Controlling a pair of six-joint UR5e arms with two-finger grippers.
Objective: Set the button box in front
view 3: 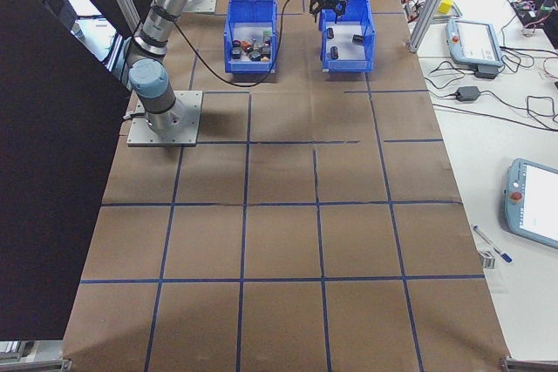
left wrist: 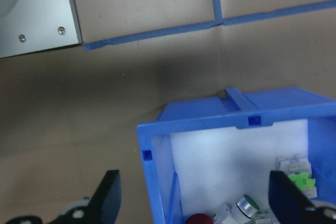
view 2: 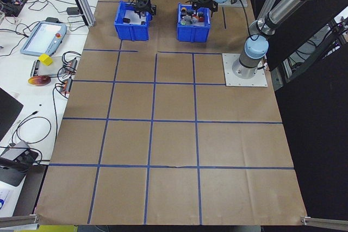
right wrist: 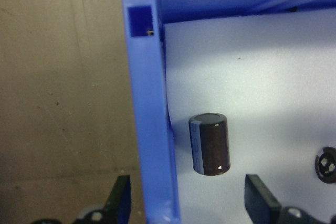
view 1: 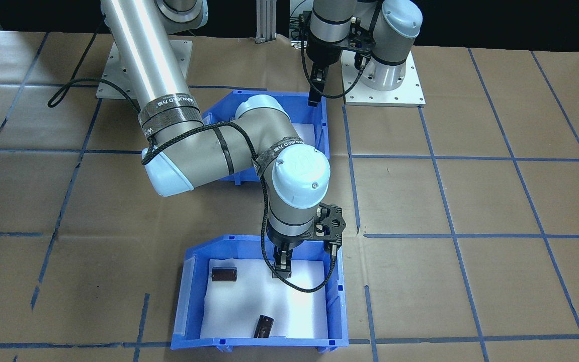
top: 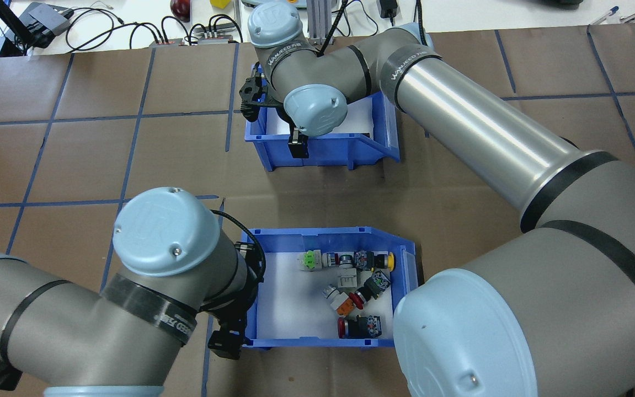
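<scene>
My right gripper needs to leave the front to the button box, so next it should grab the cylinder bin by its slotted side.
The button box, a blue bin with a white foam liner, holds several coloured push-buttons and stands on the robot's side of the table. My left gripper is open at its left wall. In the left wrist view the gripper has one finger outside and one inside that wall. The like bin with dark brown cylinders stands on the far side. My right gripper is open astride that bin's wall, next to a cylinder.
The right arm reaches across over the table and, in the front-facing view, hides most of the button box. Base plates lie behind it. Cables and devices line the far edge. Blue tape grids the brown paper.
</scene>
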